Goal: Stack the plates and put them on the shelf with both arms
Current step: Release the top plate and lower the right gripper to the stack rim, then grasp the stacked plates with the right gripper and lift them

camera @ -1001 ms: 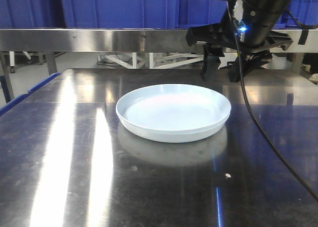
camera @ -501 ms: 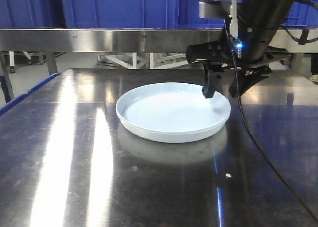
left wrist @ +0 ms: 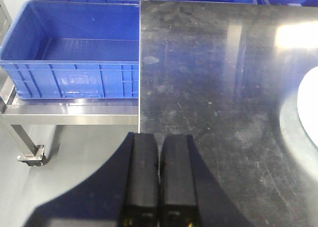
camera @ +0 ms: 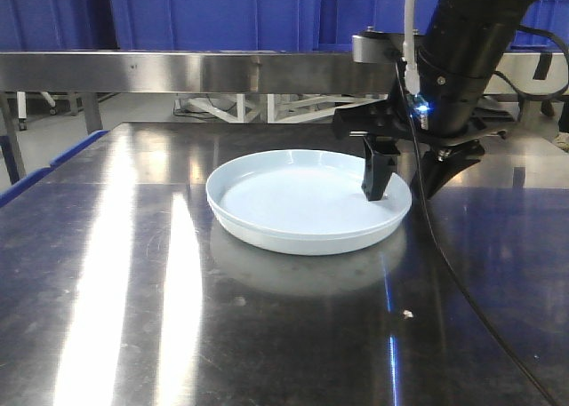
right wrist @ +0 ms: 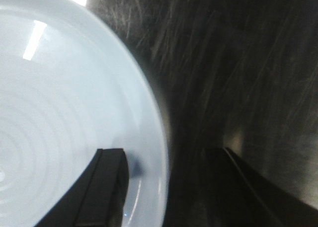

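The plates will go stacked on the shelf. To place them there, my right gripper will next take hold of the plates by their rim (camera: pixel 399 202).
The plates (camera: pixel 293 202) sit in the middle of the steel table (camera: pixel 133 290). They read as one pale white-blue dish with a seam round its side. My right gripper (camera: pixel 402 191) is open and low over their right rim, one finger (camera: pixel 375 177) inside the dish and the other outside. In the right wrist view the rim (right wrist: pixel 154 137) runs between the spread fingers of the right gripper (right wrist: pixel 168 157). My left gripper (left wrist: pixel 160 137) is shut on nothing above the table's left edge, with a sliver of plate (left wrist: pixel 310 108) far to its right.
A raised steel shelf (camera: pixel 178 68) runs along the back of the table, with blue crates behind it. A blue crate (left wrist: pixel 74 53) stands on a low steel rack left of the table. The right arm's cable (camera: pixel 462 282) trails over the table's right side.
The right gripper has come down and forward from behind the plates. Its open fingers now straddle the right rim. The plates have not moved.
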`<state>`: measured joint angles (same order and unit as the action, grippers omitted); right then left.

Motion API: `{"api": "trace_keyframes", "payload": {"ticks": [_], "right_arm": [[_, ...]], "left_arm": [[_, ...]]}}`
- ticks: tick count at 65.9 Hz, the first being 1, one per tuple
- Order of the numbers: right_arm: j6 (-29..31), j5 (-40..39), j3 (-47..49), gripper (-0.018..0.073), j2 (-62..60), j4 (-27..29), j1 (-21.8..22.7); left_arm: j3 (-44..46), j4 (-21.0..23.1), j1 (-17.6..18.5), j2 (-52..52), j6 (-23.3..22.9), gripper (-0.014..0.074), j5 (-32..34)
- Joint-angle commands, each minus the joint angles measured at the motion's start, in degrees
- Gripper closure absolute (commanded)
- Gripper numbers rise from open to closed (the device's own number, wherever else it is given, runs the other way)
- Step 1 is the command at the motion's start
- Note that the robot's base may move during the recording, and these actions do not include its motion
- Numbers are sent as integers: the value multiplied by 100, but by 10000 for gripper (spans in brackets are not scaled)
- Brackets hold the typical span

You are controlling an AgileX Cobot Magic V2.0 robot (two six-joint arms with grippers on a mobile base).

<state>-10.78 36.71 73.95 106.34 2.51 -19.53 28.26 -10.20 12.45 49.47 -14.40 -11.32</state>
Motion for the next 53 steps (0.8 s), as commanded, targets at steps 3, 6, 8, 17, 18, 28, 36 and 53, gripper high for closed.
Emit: {"api": "trace_keyframes", "payload": {"ticks": [3, 6, 8, 17, 18, 28, 36, 53], "right_arm": [[19, -130, 205, 112, -246, -8, 1], [19, -137, 205, 120, -246, -8, 1], [19, -137, 205, 137, -246, -8, 1], [19, -126, 205, 397, -246, -8, 1], [19, -126, 205, 435, -246, -8, 1], [19, -201, 205, 505, -294, -19, 1], [19, -356, 205, 511, -549, -99, 1], [19, -587, 212, 511, -1508, -123, 27]], "left_arm": [[159, -13, 5, -46, -50, 507, 473], [159, -13, 5, -46, -50, 507, 473], [159, -13, 5, -46, -50, 507, 473], [159, -13, 5, -46, -50, 507, 473], [159, -13, 5, -46, -50, 507, 473], [159, -13, 5, -46, -50, 507, 473], [159, -13, 5, -46, -50, 507, 473], [159, -13, 5, -46, -50, 507, 473]]}}
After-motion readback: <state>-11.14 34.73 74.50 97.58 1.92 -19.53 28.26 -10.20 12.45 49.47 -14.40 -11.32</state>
